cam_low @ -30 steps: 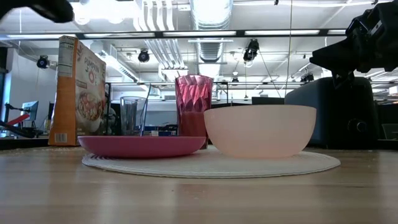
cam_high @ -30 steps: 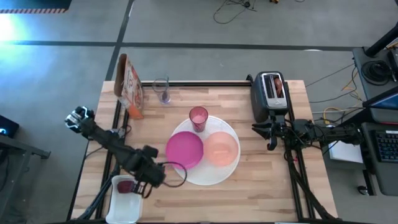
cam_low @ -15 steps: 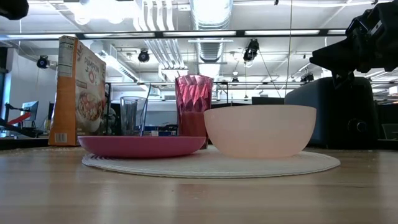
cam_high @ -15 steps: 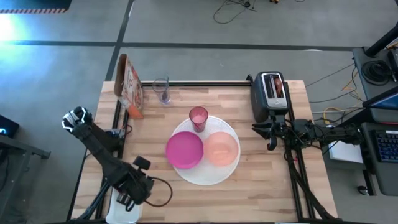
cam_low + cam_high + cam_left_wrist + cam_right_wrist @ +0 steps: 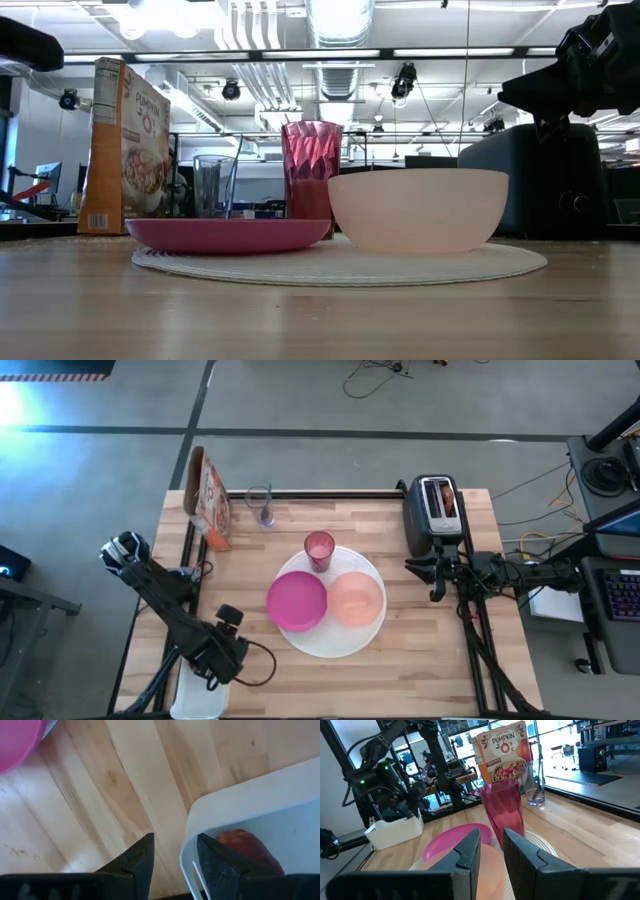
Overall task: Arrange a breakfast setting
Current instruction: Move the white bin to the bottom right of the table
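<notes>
The left gripper takes hold of the white tray by its corner side [image 5: 192,832] next, to move it toward the bottom right of the table.
A round white placemat [image 5: 345,645] holds a magenta plate [image 5: 297,601], a pale pink bowl [image 5: 354,600] and a pink tumbler [image 5: 319,548]. A clear glass [image 5: 261,506] stands at the far left. A dark red fruit [image 5: 245,847] lies in a white tray [image 5: 235,800] at the table's near left corner. My left gripper [image 5: 212,665] is open, pointing down over the tray's far corner. Its fingers [image 5: 175,857] stand either side of the tray's wall. My right gripper [image 5: 437,582] waits near the toaster, open by a narrow gap [image 5: 491,852]. A spoon stands in the clear glass.
A cereal box [image 5: 210,498] stands at the far left corner. A black toaster [image 5: 433,515] at the far right has something brown in its slot. Bare wood lies near of the plate and bowl and to their right.
My left gripper has gone toward the table's near left corner and down over the white tray. It now hides the fruit in the high view. The plate, bowl and tumbler have stayed in place.
</notes>
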{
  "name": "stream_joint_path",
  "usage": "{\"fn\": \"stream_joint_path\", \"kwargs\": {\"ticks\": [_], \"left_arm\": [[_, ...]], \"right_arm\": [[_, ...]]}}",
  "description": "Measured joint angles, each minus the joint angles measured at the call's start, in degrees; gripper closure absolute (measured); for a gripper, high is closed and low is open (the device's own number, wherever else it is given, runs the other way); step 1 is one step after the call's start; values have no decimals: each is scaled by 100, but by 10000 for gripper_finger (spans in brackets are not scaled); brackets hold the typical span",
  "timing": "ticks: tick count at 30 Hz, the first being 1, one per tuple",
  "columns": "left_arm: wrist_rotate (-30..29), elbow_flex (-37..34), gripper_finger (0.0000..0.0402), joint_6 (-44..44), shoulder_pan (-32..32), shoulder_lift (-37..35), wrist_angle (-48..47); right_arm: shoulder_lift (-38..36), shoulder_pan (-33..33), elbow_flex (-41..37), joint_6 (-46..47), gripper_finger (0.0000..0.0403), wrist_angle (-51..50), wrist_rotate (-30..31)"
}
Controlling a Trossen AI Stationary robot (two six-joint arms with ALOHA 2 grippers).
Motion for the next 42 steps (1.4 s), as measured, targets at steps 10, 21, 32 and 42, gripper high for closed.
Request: {"fn": "stream_joint_path", "kwargs": {"ticks": [10, 21, 32, 42], "left_arm": [[-2, -181, 285, 159, 4, -2, 227], [58, -479, 386, 302, 550, -7, 955], [890, -325, 400, 85, 1513, -7, 1166], [1506, 45, 401, -1670, 2512, -4, 1306]], "right_arm": [[0, -1, 0, 0, 330, 0, 0], [0, 0, 0, 0, 330, 0, 0], [0, -1, 0, 0, 330, 0, 0], [0, -1, 0, 0, 330, 0, 0]]}}
